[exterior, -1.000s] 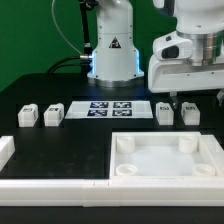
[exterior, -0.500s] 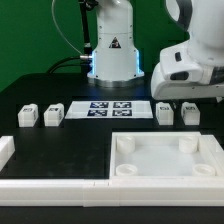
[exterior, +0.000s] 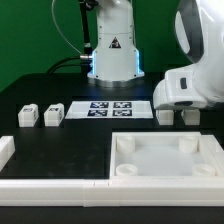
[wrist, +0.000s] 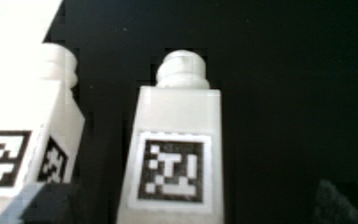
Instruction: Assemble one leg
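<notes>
My gripper grips the white leg by its marker-bearing body [wrist: 172,172] next, which leaves the leg's round peg free to enter a corner socket.
Four small white legs stand in a row on the black table. Two are at the exterior view's left [exterior: 27,115] [exterior: 52,115]. Two are at its right [exterior: 165,115] [exterior: 191,116], partly covered by my hand. My gripper [exterior: 180,106] hangs low over the right pair. In the wrist view one leg [wrist: 176,140] with a black-and-white marker and a round peg lies between my two dim fingertips [wrist: 348,203]. A second leg [wrist: 34,120] stands beside it. The gripper [wrist: 194,208] is open and holds nothing.
The marker board [exterior: 108,107] lies in the middle of the row. The large white tray-like piece [exterior: 118,160] with round corner sockets sits in front. A long white bar [exterior: 50,186] lies along the front left, with a white block [exterior: 5,150] at the left edge.
The hand has come down and moved toward the exterior view's right, and now covers the tops of the two right legs. The parts have not moved.
</notes>
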`<state>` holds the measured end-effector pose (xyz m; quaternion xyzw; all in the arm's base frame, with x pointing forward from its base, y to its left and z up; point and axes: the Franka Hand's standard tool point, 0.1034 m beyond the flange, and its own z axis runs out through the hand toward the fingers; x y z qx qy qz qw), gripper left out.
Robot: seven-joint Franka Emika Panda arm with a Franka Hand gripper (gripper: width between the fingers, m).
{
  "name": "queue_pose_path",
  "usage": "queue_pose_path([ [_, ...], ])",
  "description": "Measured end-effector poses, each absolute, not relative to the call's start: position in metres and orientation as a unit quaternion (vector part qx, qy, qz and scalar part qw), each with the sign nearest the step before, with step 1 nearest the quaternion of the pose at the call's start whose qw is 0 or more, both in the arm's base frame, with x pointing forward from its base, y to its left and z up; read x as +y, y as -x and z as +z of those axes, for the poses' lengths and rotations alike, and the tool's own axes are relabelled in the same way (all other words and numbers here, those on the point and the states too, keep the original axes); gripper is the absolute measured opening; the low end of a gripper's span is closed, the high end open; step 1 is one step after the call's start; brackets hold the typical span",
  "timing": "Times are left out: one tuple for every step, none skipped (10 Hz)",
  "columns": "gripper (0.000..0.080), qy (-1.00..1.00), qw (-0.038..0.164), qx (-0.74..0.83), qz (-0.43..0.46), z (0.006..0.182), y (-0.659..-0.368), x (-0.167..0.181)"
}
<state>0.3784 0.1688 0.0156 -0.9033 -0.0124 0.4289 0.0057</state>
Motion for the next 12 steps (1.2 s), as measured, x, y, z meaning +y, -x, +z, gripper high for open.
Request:
queue_pose_path([
  [0.0649,0.901,0.005,-0.012,0.434,0.0117,-0.3741,0.1683],
  [0.0649,0.899,0.003,-0.008,0.438,0.0086,-0.3719,0.1694],
  [0.0649,0.897,0.0,-0.004,0.441,0.0065,-0.3692,0.1698],
  [0.0649,0.893,-0.007,0.004,0.45,0.0047,-0.3661,0.1714],
  [0.0649,0.892,-0.008,0.005,0.453,0.0038,-0.366,0.1718],
  [0.0649,0.892,-0.007,0.004,0.452,0.0036,-0.3663,0.1718],
  [0.0527,0.892,-0.007,0.004,0.452,0.0036,-0.3661,0.1718],
  [0.0387,0.892,-0.007,0.004,0.452,0.0036,-0.3661,0.1718],
  [0.0287,0.892,-0.007,0.004,0.453,0.0037,-0.366,0.1719],
  [0.0287,0.892,-0.008,0.004,0.453,0.0037,-0.3658,0.1718],
  [0.0288,0.892,-0.008,0.004,0.453,0.0037,-0.3657,0.1718],
  [0.0288,0.892,-0.008,0.004,0.453,0.0037,-0.3657,0.1718],
])
